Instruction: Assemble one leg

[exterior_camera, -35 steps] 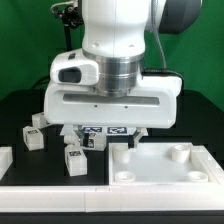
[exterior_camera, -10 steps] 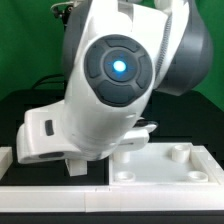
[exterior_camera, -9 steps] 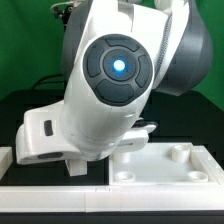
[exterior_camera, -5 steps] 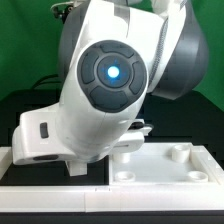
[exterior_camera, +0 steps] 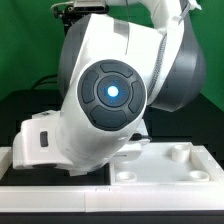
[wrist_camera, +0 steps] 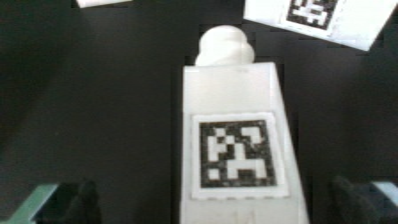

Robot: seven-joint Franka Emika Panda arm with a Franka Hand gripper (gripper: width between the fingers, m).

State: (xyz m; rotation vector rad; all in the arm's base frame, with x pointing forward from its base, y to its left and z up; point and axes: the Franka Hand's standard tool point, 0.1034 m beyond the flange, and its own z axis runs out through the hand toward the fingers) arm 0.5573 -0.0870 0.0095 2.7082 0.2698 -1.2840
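Note:
My gripper picks up the leg by the end opposite the peg next, so the rounded peg stays free to enter a socket.
In the wrist view a leg lies on the black table. It is a white oblong block with a black-and-white tag on its top face and a rounded peg at its far end. My gripper is open right above it. The dark fingertips stand well apart on either side of the leg's near end and do not touch it. In the exterior view the arm's wrist housing fills the middle and hides both the gripper and the leg.
Corners of two more tagged legs lie just beyond the peg end. The large flat white piece with round sockets lies at the exterior view's right. A white rim stands at the left, and a white bar runs along the front.
The arm has tilted over and come down toward the table. The legs seen on the table 3.5 s ago are now hidden behind it in the exterior view.

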